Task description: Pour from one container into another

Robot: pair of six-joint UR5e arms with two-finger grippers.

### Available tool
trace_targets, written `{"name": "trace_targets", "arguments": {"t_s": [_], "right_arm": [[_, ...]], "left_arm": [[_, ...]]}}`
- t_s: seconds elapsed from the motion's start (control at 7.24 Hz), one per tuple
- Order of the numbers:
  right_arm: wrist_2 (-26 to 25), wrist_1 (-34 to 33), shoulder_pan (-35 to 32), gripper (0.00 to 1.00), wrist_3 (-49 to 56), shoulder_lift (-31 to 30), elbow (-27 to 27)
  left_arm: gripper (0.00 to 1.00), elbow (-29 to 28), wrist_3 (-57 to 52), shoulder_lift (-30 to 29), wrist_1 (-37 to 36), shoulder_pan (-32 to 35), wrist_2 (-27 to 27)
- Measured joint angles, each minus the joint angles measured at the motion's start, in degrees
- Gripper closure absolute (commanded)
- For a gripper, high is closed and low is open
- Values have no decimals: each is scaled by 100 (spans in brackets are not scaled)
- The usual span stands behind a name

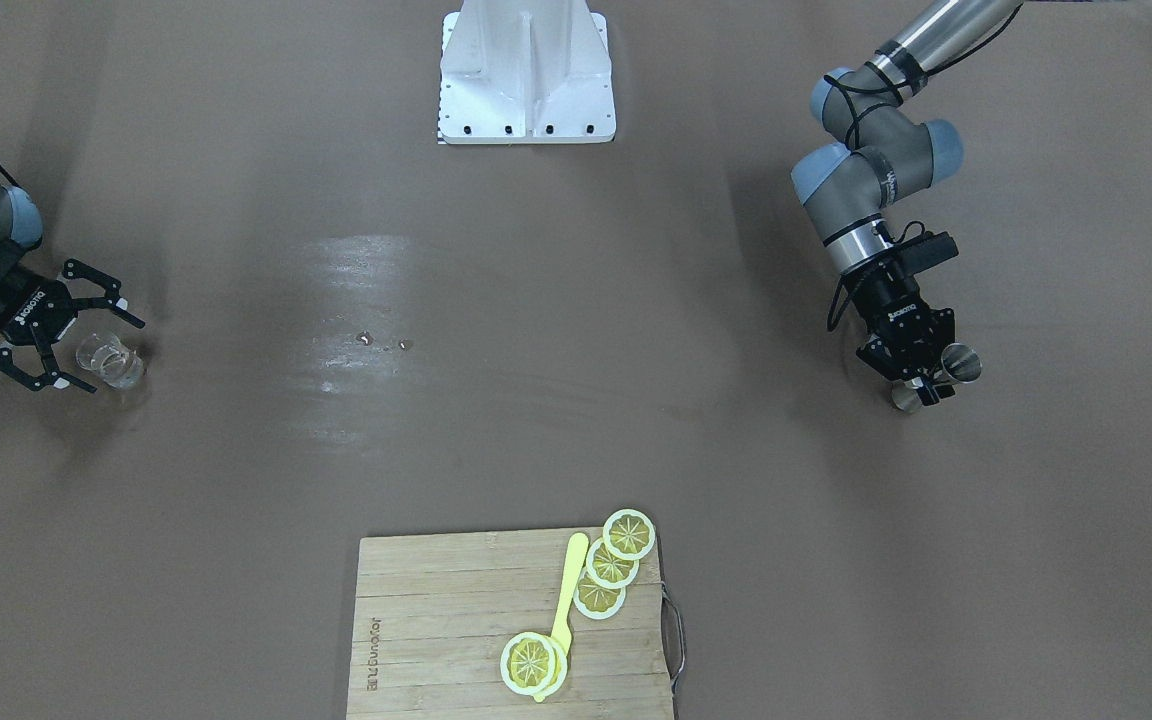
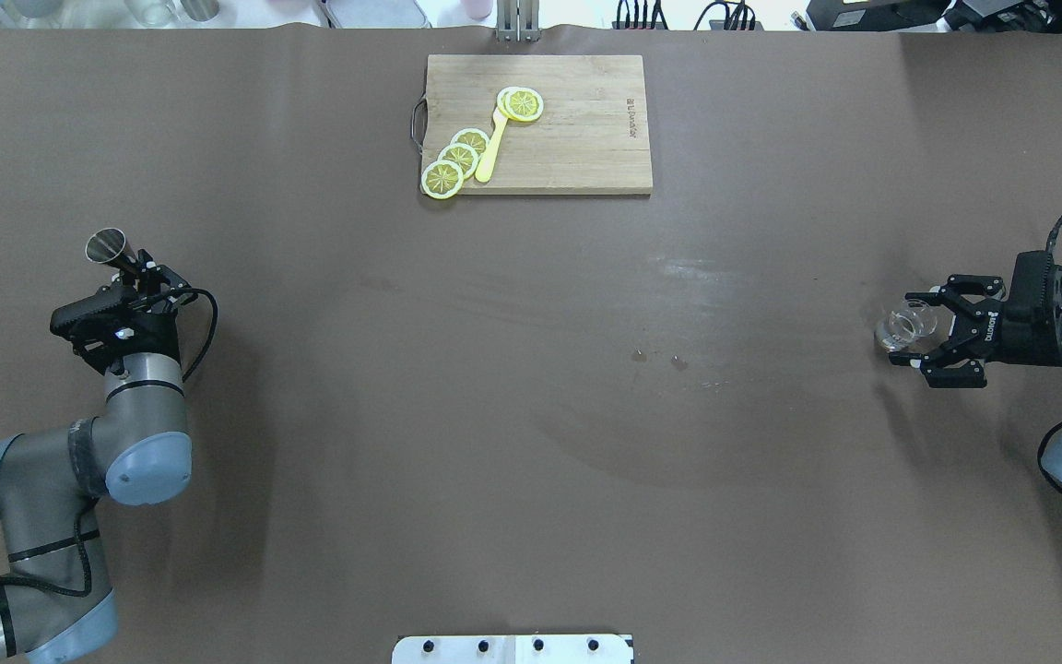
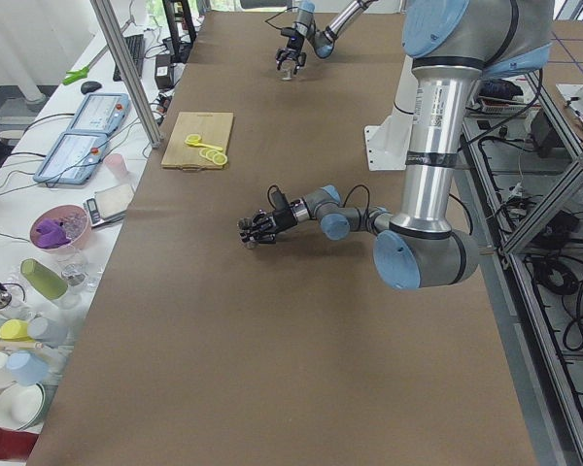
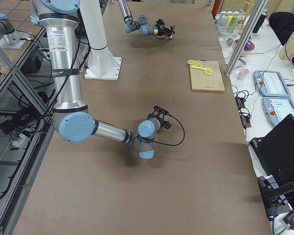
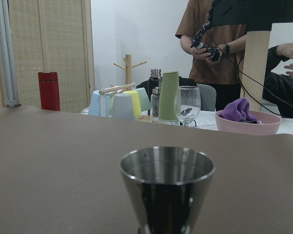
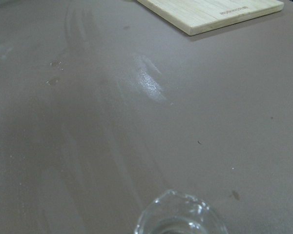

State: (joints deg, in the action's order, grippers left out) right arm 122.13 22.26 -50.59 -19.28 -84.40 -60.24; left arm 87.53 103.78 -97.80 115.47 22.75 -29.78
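I next need to take the small clear glass with my right gripper by its body [image 1: 112, 364] to pour, so its spouted rim stays free.
A steel jigger [image 1: 958, 363] [image 2: 107, 247] stands upright low over the brown table, far out on my left side. My left gripper [image 1: 921, 385] [image 2: 139, 272] is shut on its waist. The left wrist view shows the jigger's open upper cone [image 5: 167, 187] close up. A small clear glass [image 1: 111, 360] [image 2: 904, 327] with a little liquid sits on the table far to my right. My right gripper [image 1: 108, 352] [image 2: 911, 330] is open, with one finger on either side of the glass and not touching it. The right wrist view shows only the glass's rim [image 6: 178, 219] at the bottom edge.
A bamboo cutting board [image 2: 586, 138] with several lemon slices [image 2: 457, 161] and a yellow knife [image 2: 492, 148] lies at the far middle of the table. A few droplets [image 2: 658, 358] mark the table centre. The white robot base [image 1: 526, 75] sits at the near edge.
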Motion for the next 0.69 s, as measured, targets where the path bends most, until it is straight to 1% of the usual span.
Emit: {"name": "trace_targets", "arguments": {"t_s": [0.14,0.28,0.41,0.55,0.69], "right_arm": [[-3,4,16,5,-24,1,15],[-6,6,30,9,-30,2,39],[-10,6,41,20,-31,5,72],[-11,6,45,33,-32,6,90],[-7,6,47,45,-32,6,94]], "left_arm": [[88,159,-25,16,-31,5,-1],[88,325,-79,30,-51,11,-1],[89,474,-202,37,-53,15,-1],[95,607,-413,35,-47,16,-6],[100,718,-794,12,-37,14,-28]]}}
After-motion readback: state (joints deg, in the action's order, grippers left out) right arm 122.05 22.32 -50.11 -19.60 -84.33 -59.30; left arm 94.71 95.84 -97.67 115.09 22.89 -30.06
